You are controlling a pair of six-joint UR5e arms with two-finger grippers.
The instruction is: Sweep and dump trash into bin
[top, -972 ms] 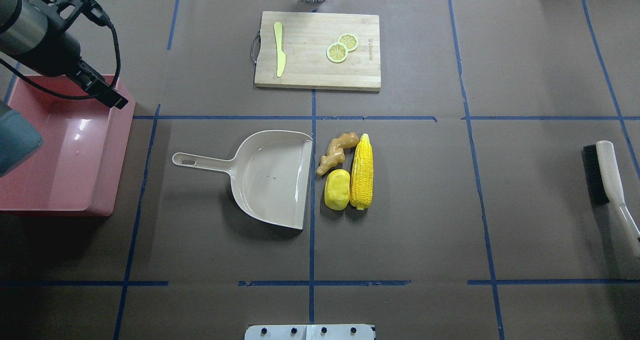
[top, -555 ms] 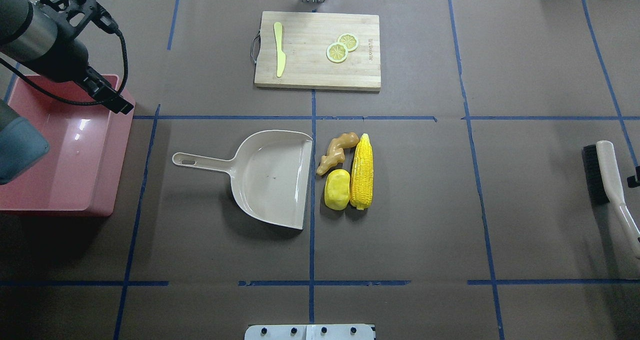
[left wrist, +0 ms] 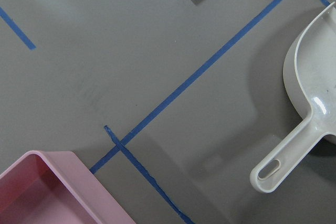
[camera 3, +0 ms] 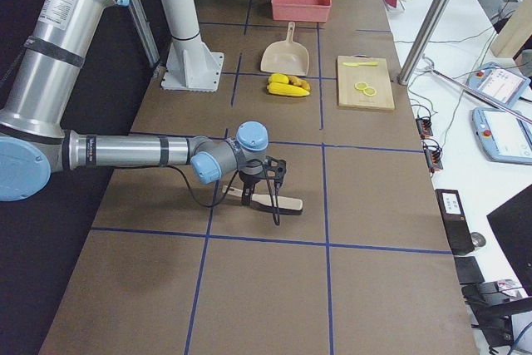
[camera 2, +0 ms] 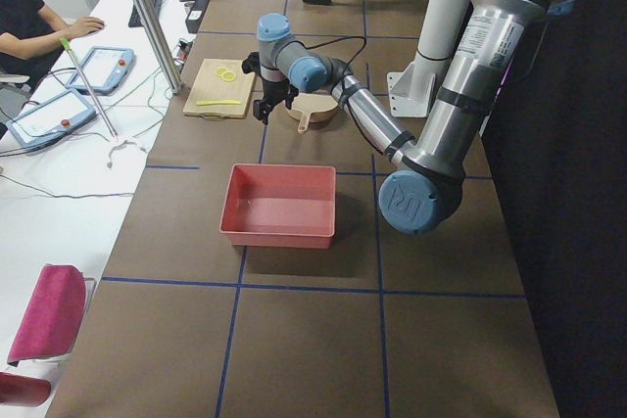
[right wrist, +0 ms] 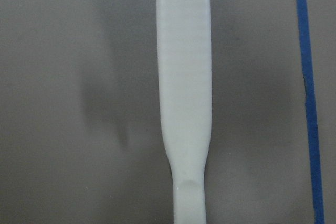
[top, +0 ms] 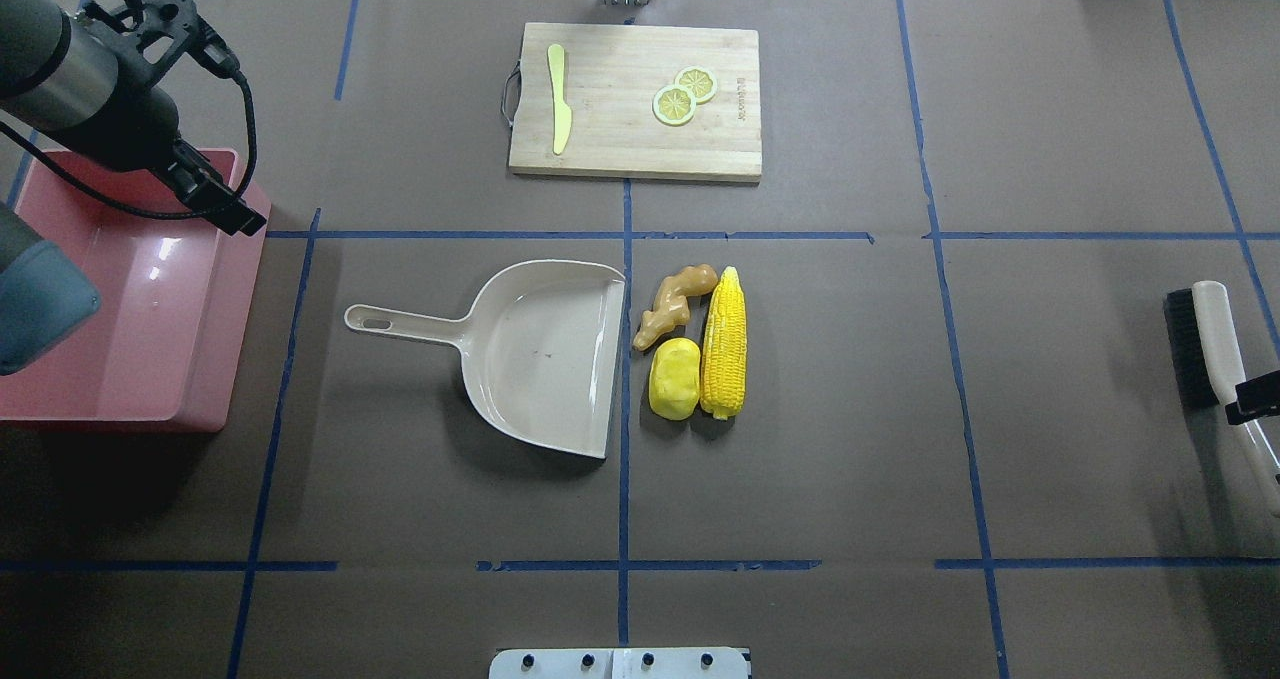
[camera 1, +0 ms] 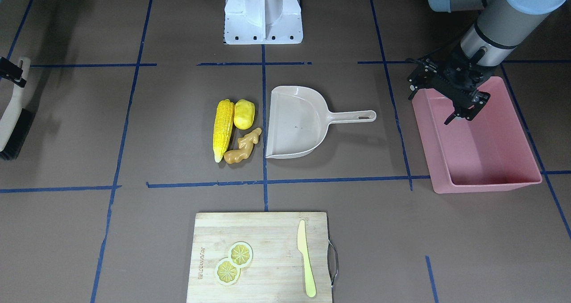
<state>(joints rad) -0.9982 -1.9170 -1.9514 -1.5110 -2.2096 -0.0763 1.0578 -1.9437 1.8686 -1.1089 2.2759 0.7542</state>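
The handle's narrow neck (camera 1: 18, 93) (right wrist: 189, 199) is still below my right gripper's fingers, and the table shows beside it. My right gripper isn't ready to close yet: it should lower first, then close on the brush.
The trash lies together mid-table: a corn cob (top: 723, 344), a potato (top: 674, 379) and a ginger root (top: 672, 304), just right of the beige dustpan's (top: 540, 354) open mouth. At the far left stands the pink bin (top: 130, 309), with nothing in it. My left gripper (camera 1: 461, 115) hangs open above the bin's far corner, holding nothing. Only a black edge of my right gripper (top: 1255, 399) shows overhead. In the exterior right view my right gripper (camera 3: 264, 184) is open, its fingers straddling the brush handle (right wrist: 184, 93) from above.
A brush (top: 1215, 344) with black bristles lies at the table's right edge. At the back a wooden cutting board (top: 610, 144) carries a pale yellow knife (top: 558, 99) and two lemon slices (top: 684, 95). Blue tape lines grid the brown table cover. A person sits at a desk (camera 2: 59, 75) beyond the table.
My left gripper has drifted a little to the right over the bin's corner. My right gripper has come into the overhead view at the right edge, over the brush handle.
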